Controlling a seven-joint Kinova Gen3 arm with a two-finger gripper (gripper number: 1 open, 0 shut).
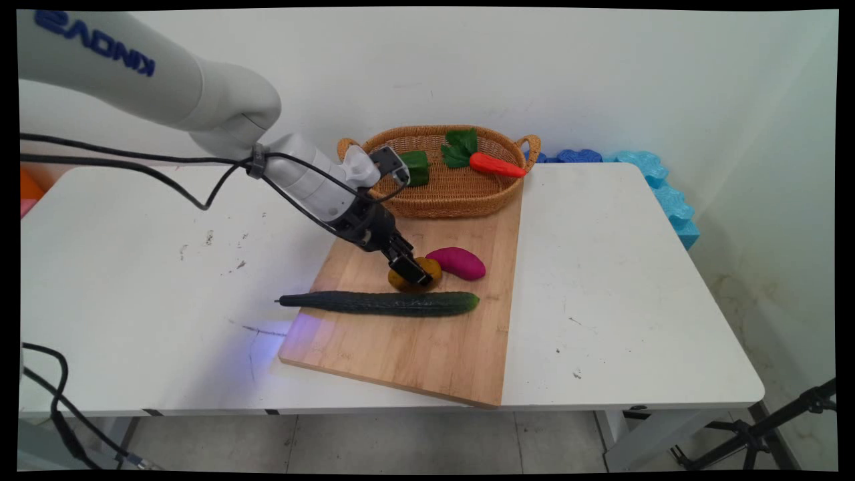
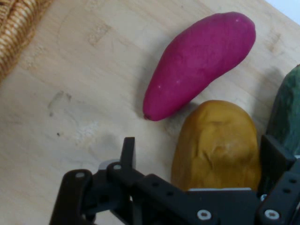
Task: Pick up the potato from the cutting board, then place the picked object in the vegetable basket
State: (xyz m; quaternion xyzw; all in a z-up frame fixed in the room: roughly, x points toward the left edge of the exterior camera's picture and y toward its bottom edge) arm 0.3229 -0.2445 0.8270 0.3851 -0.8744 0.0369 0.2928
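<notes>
My gripper grabs the potato across its rounded middle point(image 2: 215, 150) next, to put the yellow-brown potato in the wicker basket point(image 2: 14, 28).
My black gripper point(image 1: 413, 270) is down on the wooden cutting board point(image 1: 414, 354), open, with its fingers either side of a yellow-brown potato point(image 1: 431, 267). In the hand view the potato point(image 2: 218, 140) lies between the left finger point(image 2: 127, 152) and the right finger point(image 2: 276, 159); a gap shows at the left finger. A purple sweet potato point(image 1: 457, 262) lies just beyond the potato, touching or nearly touching it point(image 2: 199, 63). A long dark green cucumber point(image 1: 381, 302) lies across the board on the near side, its end at the hand view's right edge point(image 2: 288, 108).
A wicker basket point(image 1: 454, 194) stands at the board's far end, holding a carrot point(image 1: 494, 165), a green pepper point(image 1: 417, 167) and green leaves point(image 1: 461, 147). Its rim shows in the hand view point(image 2: 14, 28). Blue foam pieces point(image 1: 668, 194) line the table's far right edge.
</notes>
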